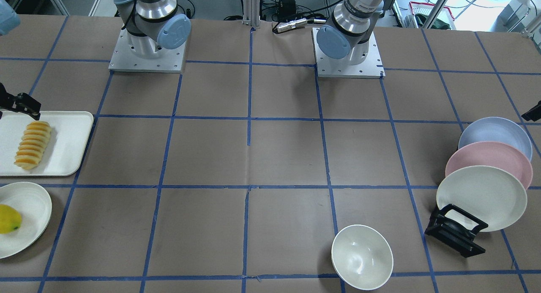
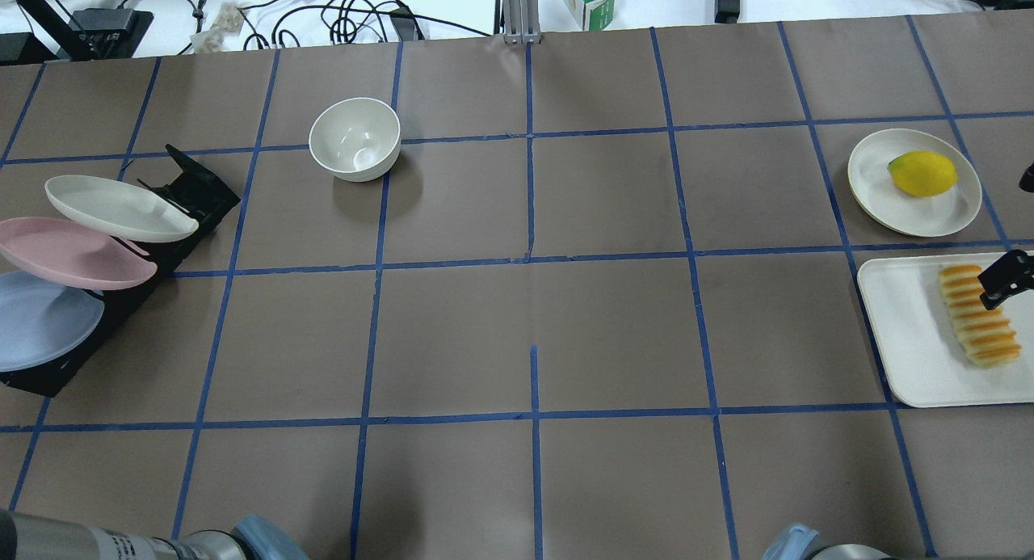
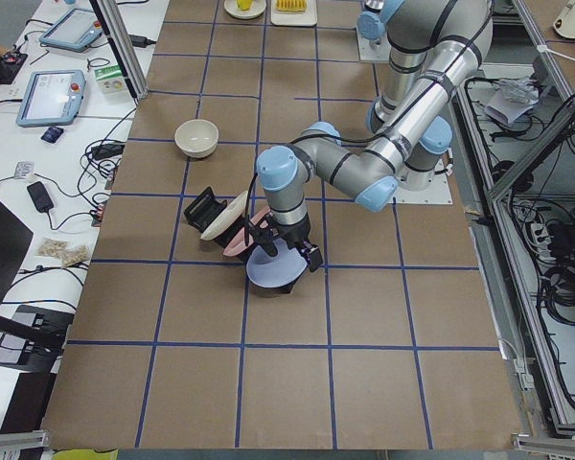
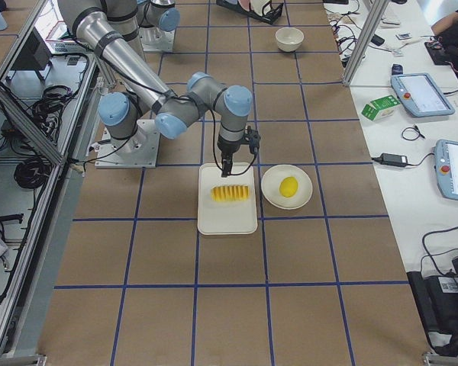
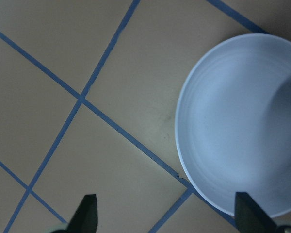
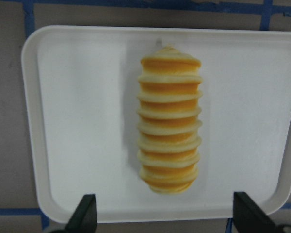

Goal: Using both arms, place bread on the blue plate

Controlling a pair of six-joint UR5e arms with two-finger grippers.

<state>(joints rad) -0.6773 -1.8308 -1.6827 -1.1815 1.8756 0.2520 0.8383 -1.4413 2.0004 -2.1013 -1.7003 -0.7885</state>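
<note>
Next, my left gripper pinches the plate by its thin rim [image 1: 530,141], since the blue plate's side spreads far wider than my fingers.
The bread [image 6: 169,126], a ridged yellow-orange loaf, lies on a white tray [image 6: 77,121] at the robot's right end of the table; it also shows in the overhead view [image 2: 977,317]. My right gripper [image 6: 165,216] is open and empty, hovering above the loaf's end [image 2: 1006,275]. The blue plate [image 5: 242,126] [image 1: 494,134] leans in a black rack [image 2: 48,374] at the robot's left end, behind the pink and cream plates. My left gripper [image 5: 167,216] is open and empty, close beside the blue plate's rim [image 3: 310,256].
A pink plate [image 1: 488,162] and a cream plate [image 1: 482,195] stand in the same rack. A white bowl [image 1: 362,256] sits near the operators' edge. A lemon [image 2: 922,173] lies on a white plate [image 2: 876,188] beyond the tray.
</note>
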